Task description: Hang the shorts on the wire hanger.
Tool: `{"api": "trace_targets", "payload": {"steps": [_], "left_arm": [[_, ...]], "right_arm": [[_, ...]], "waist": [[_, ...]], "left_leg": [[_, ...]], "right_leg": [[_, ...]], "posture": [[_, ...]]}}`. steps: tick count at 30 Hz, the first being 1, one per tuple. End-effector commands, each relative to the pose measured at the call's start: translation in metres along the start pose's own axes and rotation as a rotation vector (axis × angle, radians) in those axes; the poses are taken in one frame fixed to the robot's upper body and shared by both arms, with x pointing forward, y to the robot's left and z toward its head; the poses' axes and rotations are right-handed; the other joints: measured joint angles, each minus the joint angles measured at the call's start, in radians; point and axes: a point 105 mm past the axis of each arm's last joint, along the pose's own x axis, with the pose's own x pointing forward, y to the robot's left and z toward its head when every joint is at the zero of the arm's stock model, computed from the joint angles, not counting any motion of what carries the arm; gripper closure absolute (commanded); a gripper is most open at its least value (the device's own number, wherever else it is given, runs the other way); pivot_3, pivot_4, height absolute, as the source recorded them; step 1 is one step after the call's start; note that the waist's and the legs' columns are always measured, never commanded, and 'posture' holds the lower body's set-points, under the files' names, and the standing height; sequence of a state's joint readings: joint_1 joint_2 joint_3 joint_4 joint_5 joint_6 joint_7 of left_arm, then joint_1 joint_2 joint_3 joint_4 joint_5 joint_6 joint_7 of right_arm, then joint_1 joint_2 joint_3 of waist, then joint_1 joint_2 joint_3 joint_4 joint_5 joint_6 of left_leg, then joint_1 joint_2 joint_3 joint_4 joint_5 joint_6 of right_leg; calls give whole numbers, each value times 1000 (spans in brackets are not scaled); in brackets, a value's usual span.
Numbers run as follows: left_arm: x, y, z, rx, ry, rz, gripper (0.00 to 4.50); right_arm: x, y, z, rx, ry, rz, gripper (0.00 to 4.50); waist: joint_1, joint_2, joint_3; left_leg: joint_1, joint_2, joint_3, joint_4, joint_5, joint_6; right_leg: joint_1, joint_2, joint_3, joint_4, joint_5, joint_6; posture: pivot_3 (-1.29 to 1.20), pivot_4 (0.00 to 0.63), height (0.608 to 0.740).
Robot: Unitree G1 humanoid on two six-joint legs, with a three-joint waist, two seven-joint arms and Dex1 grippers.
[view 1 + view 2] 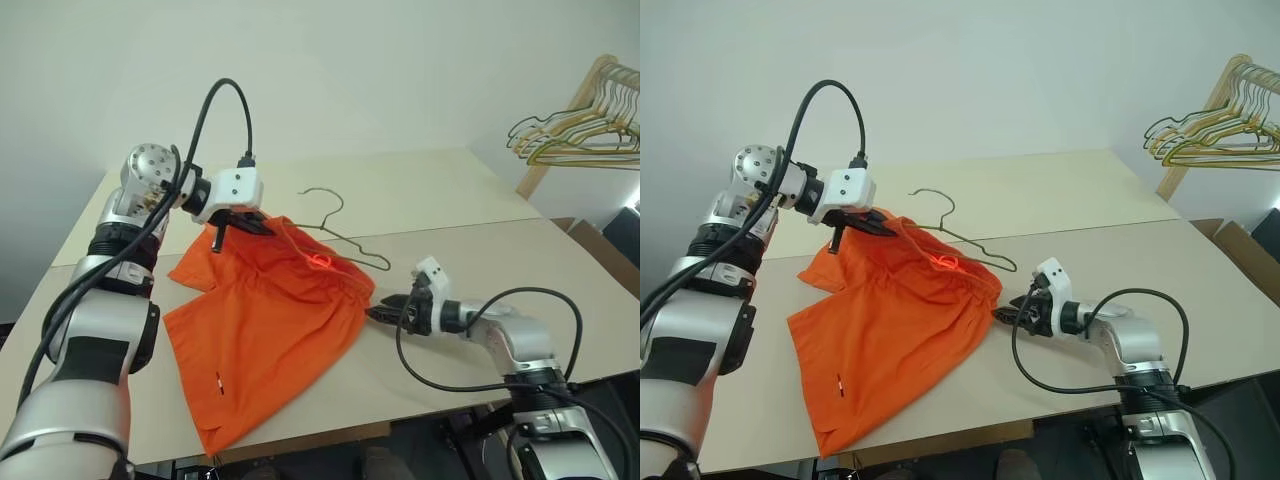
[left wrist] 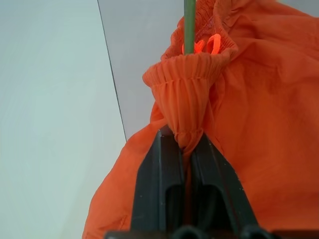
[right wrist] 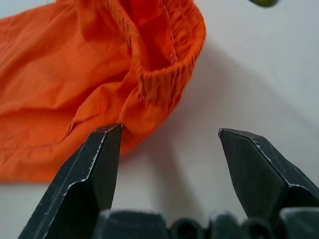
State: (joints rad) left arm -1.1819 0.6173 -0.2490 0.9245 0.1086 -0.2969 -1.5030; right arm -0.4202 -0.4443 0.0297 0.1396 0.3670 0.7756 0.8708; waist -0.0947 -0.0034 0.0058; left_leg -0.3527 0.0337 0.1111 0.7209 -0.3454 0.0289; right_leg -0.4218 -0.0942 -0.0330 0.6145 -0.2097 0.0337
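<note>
The right gripper takes hold of the loose end of their gathered waistband (image 1: 362, 296) next, to hang the shorts on the wire hanger (image 1: 345, 240).
The orange shorts (image 1: 265, 330) lie spread on the table, with one end of the gathered waistband raised. My left gripper (image 1: 252, 222) is shut on that bunched waistband (image 2: 187, 94), held a little above the tabletop. The thin grey-green wire hanger (image 1: 345, 240) has one end inside the shorts' waistband, with its hook toward the far side; its wire (image 2: 189, 25) runs out past the pinched cloth, and part of it is hidden under the fabric. My right gripper (image 1: 378, 313) stands open low over the table beside the waistband's other end (image 3: 169, 74), with nothing between its fingers.
A bunch of yellow and green hangers (image 1: 580, 125) hangs on a wooden rack at the far right. The table (image 1: 480, 250) has a seam across its middle, and its front edge runs just below the shorts. A cardboard box (image 1: 605, 250) stands off the right side.
</note>
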Motion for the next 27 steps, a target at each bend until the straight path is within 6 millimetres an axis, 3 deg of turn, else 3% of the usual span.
{"api": "trace_targets", "payload": {"steps": [1,6,9,17,21,27], "left_arm": [[-9,10,13,37,-42,55,4500],[-10,10,11,31,-39,65,4500],[-10,11,11,29,-43,74,4500],[-13,9,9,27,-41,74,4500],[-16,8,8,30,-36,68,4500],[-23,4,8,42,-23,36,4500]], "right_arm": [[7,-1,11,13,-34,-10,895],[13,4,18,91,-89,44,895],[15,6,18,100,-89,59,1437],[20,2,16,154,-92,39,4378],[16,-5,17,146,-93,9,4469],[-6,-14,32,73,-110,-6,4469]], "waist": [[-1,0,0],[-4,0,0],[-4,0,0],[-4,0,0],[-3,0,0],[-2,0,0]], "left_leg": [[0,0,0,0,0,0],[0,0,0,0,0,0],[0,0,0,0,0,0],[0,0,0,0,0,0],[0,0,0,0,0,0],[0,0,0,0,0,0]], "right_leg": [[0,0,0,0,0,0],[0,0,0,0,0,0],[0,0,0,1,0,0],[0,0,0,1,0,0],[0,0,0,1,0,0],[0,0,0,1,0,0]], "posture": [[-44,0,740],[-40,0,740],[-41,0,740],[-33,0,740],[-25,0,740],[-23,0,740]]}}
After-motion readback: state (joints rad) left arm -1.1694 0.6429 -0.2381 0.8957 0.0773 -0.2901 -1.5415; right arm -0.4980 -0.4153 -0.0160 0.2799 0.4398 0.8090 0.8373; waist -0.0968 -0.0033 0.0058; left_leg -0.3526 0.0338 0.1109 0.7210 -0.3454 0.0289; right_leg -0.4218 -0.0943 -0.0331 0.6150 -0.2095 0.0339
